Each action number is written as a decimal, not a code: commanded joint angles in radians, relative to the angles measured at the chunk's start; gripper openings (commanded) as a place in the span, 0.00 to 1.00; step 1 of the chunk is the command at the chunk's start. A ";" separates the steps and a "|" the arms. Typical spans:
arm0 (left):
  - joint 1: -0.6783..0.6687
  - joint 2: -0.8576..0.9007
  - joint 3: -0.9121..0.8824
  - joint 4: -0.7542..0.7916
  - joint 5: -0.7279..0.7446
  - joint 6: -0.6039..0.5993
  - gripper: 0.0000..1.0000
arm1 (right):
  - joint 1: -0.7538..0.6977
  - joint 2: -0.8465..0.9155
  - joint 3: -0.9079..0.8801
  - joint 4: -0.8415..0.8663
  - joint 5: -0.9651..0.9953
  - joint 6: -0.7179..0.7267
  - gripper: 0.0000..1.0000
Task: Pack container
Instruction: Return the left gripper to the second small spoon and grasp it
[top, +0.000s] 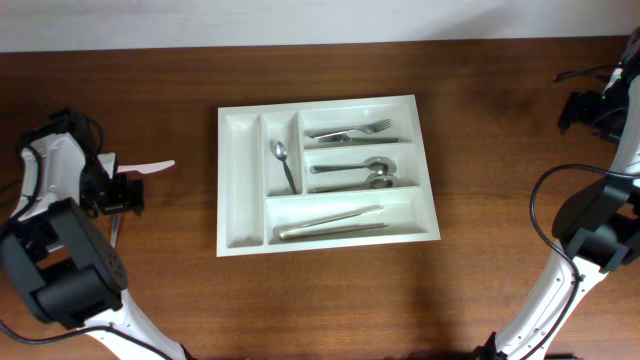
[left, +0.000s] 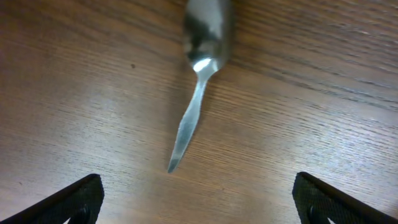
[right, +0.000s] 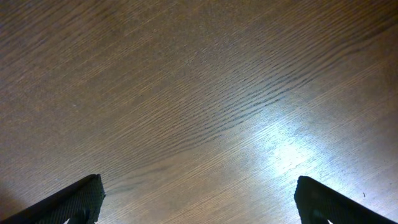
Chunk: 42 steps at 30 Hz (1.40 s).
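My left gripper is still far above the wood, where the spoon's handle (top: 115, 232) (left: 188, 124) looks small. It needs to go lower first and then close on the spoon.
The container (top: 240, 180), a white cutlery tray, lies mid-table. It holds a teaspoon (top: 283, 160) in a narrow slot, forks (top: 350, 132) in the top wide slot, spoons (top: 360, 174) in the middle one and knives (top: 330, 224) in the bottom one. My left gripper (top: 125, 193) hangs over the table well left of the tray. In the left wrist view a metal spoon (left: 193, 118) lies on the wood ahead of the open left gripper (left: 196, 182), its handle tip pointing toward the jaws and not touching them. My right gripper (top: 582, 108) is at the far right back, and the right wrist view shows the right gripper (right: 199, 182) open over bare wood.
A pale, flat, pointed piece (top: 150, 167) shows beside the left arm. A thin grey strip (top: 113, 232) runs along the table below the left gripper. Black cables (top: 545, 200) loop at the right arm. The table's far edge meets a white wall (top: 300, 15).
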 joint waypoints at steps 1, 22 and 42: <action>0.025 0.010 -0.011 0.006 0.035 0.032 0.99 | -0.005 0.006 -0.002 0.003 0.016 0.008 0.99; 0.028 0.010 -0.138 0.190 0.143 0.091 0.99 | -0.005 0.006 -0.002 0.003 0.016 0.008 0.99; 0.028 0.068 -0.138 0.225 0.182 0.092 0.99 | -0.005 0.006 -0.002 0.003 0.016 0.008 0.99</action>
